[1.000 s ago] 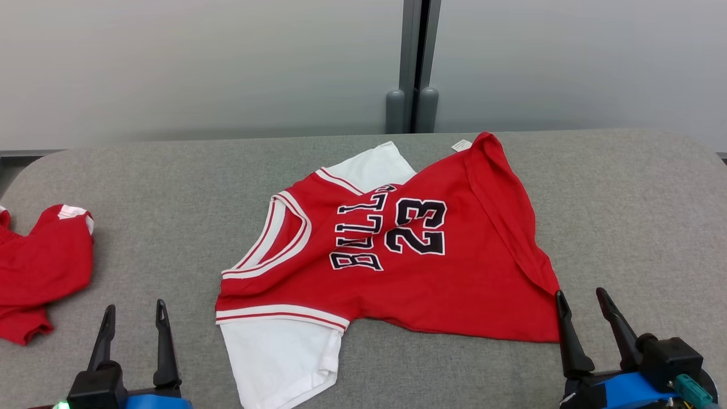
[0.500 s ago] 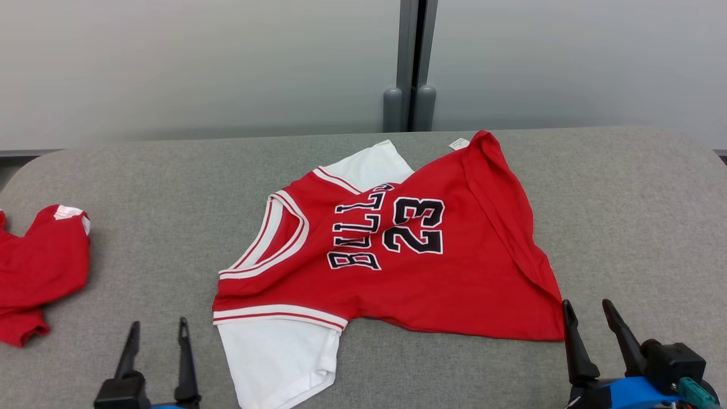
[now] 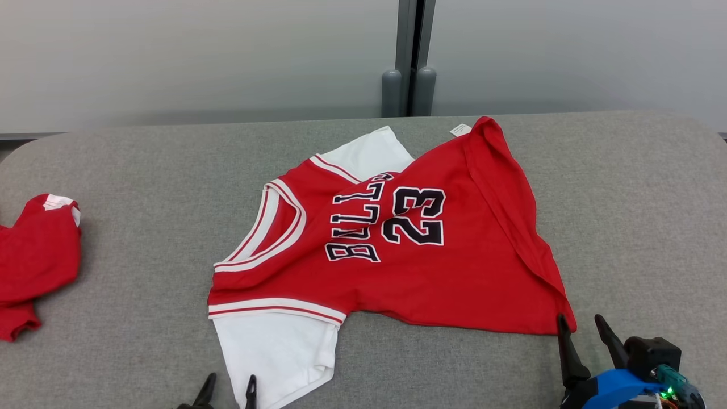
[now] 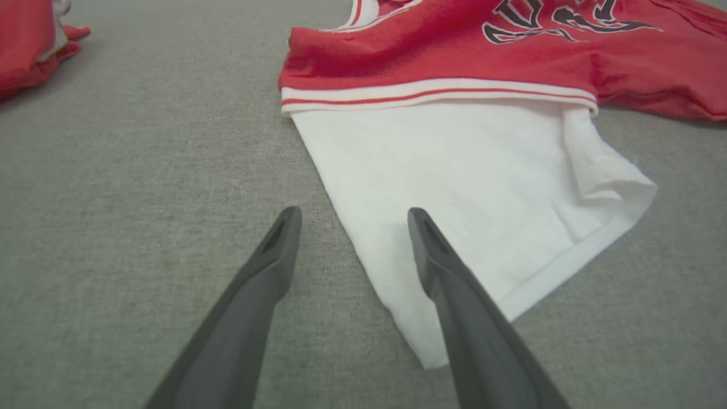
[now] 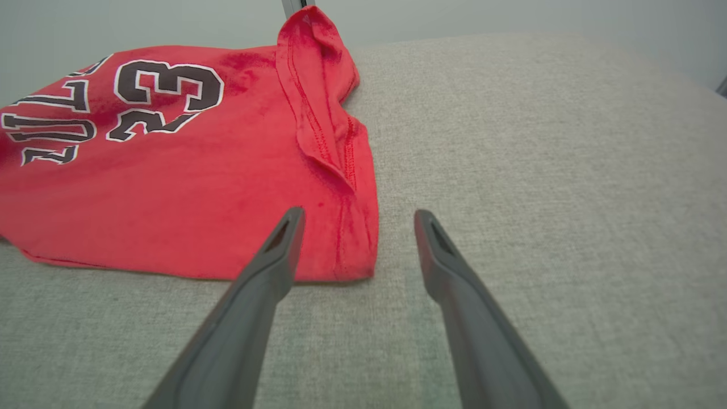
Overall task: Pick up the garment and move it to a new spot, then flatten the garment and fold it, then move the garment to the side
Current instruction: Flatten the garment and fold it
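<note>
I should next grab the jersey with my right gripper by its loose hem corner (image 3: 567, 323), as the jersey's hem is still partly folded over and needs to be spread flat on the tabletop.
The garment (image 3: 454, 267) is a red jersey with white sleeves and "23" printed on it, lying rumpled in the middle of the grey table (image 3: 142, 187). My left gripper (image 3: 229, 392) is open at the bottom edge, beside the near white sleeve (image 3: 272, 352). In the left wrist view, the left gripper (image 4: 353, 215) straddles that white sleeve's (image 4: 454, 165) left edge, one finger over cloth. My right gripper (image 3: 580, 326) is open at the jersey's near right hem corner. In the right wrist view, the right gripper (image 5: 355, 215) brackets the red hem corner (image 5: 352, 250).
A second red cloth (image 3: 34, 255) with white trim lies at the table's left edge, also seen as a red cloth (image 4: 28, 45) in the left wrist view. Pale wall panels and a grey post (image 3: 409, 57) stand behind the table. Bare table surface lies to the right (image 3: 642, 216).
My left gripper has moved right, up to the white sleeve, and sits lower in the head view. The right gripper stays by the hem corner. The camera has shifted slightly.
</note>
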Available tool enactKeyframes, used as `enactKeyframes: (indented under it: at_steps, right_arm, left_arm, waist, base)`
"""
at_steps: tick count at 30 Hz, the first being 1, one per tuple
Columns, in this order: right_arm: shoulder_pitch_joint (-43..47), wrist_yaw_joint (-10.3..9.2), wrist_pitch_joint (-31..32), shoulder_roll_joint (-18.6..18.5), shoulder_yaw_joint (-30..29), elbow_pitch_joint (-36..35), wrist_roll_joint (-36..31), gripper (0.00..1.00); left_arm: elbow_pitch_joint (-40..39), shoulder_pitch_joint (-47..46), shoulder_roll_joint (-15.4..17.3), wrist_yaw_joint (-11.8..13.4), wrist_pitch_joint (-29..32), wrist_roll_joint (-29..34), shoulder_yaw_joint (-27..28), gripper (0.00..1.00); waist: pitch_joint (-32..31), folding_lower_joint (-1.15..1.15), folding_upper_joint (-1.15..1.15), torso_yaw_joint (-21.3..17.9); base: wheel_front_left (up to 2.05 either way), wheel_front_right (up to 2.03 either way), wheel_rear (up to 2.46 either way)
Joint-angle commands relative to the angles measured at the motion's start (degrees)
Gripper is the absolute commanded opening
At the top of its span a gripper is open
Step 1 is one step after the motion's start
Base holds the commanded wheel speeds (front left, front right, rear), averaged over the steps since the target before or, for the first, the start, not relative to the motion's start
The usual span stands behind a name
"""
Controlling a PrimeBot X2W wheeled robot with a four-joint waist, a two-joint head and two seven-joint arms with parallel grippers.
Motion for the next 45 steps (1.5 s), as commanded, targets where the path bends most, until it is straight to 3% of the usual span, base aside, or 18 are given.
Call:
enactKeyframes:
  at_steps: [1,17,18,19,20,21,26,33,40,44,45]
  right_arm:
    - [-0.94,0.01,-0.31,-0.10,-0.13,0.93,0.13,1.00]
    - [-6.72,0.01,-0.50,-0.02,0.74,14.56,0.66,1.00]
    - [-6.80,0.02,-0.44,0.01,1.39,15.53,1.11,0.47]
    - [-6.93,0.02,-0.43,0.12,1.92,16.27,1.81,0.16]
    - [-7.08,0.03,-0.41,0.18,2.48,16.67,2.58,0.00]
    - [-7.21,0.06,-0.36,0.19,2.97,16.82,3.52,0.00]
    - [-5.55,0.06,-0.59,-0.01,5.06,12.01,6.71,0.00]
    - [-6.76,0.06,-0.61,-1.38,11.29,2.50,10.28,0.00]
    - [-17.43,0.01,1.47,-5.21,16.29,-2.19,12.57,0.00]
    - [-32.40,0.01,4.06,-7.86,17.37,-1.26,15.05,0.00]
    - [-32.40,0.01,4.06,-7.86,17.37,-1.26,15.05,0.00]
  left_arm:
    - [0.63,-0.74,-0.01,-0.14,-0.08,-0.08,-0.65,1.00]
    - [9.46,-1.89,-0.66,-0.24,0.65,-3.91,-5.86,1.00]
    - [10.18,-2.16,-0.70,-0.44,0.88,-4.47,-6.42,1.00]
    - [10.86,-2.35,-0.76,-0.66,1.16,-5.00,-6.81,0.87]
    - [11.46,-2.51,-0.84,-0.84,1.42,-5.24,-7.40,0.37]
    - [11.88,-2.68,-0.93,-1.07,1.40,-5.80,-8.03,0.00]
    - [10.62,-4.00,-0.56,-1.32,0.78,-9.34,-9.67,0.00]
    - [0.79,-9.29,-0.08,-1.65,-0.12,-12.28,-7.86,0.00]
    - [-5.65,-21.96,3.33,-1.95,0.51,-13.71,-6.59,0.00]
    - [-5.37,-38.59,6.94,-2.18,5.01,-16.10,-6.06,0.00]
    - [-5.37,-38.59,6.94,-2.18,5.01,-16.10,-6.06,0.00]
  waist:
    - [0.22,-0.01,-0.01,0.08]
    - [1.42,-0.01,-0.01,0.75]
    - [1.42,-0.01,-0.01,0.76]
    - [1.38,-0.01,-0.01,0.76]
    - [1.33,-0.01,-0.01,0.76]
    - [1.22,-0.01,-0.01,0.78]
    - [0.61,-0.01,-0.01,0.78]
    - [1.03,-0.01,-0.01,-0.11]
    - [3.84,-0.01,-0.01,-1.23]
    - [8.96,-0.01,-0.01,-2.18]
    - [8.96,-0.01,-0.01,-2.18]
  base:
    - [0.00,0.00,0.00]
    - [0.00,0.00,0.00]
    - [0.00,0.00,0.00]
    - [0.00,0.00,0.00]
    - [0.00,0.00,0.00]
    - [0.00,0.00,0.00]
    - [0.00,0.00,0.00]
    - [0.00,0.00,0.00]
    - [0.00,0.00,0.00]
    - [0.00,0.00,0.00]
    - [0.00,0.00,0.00]
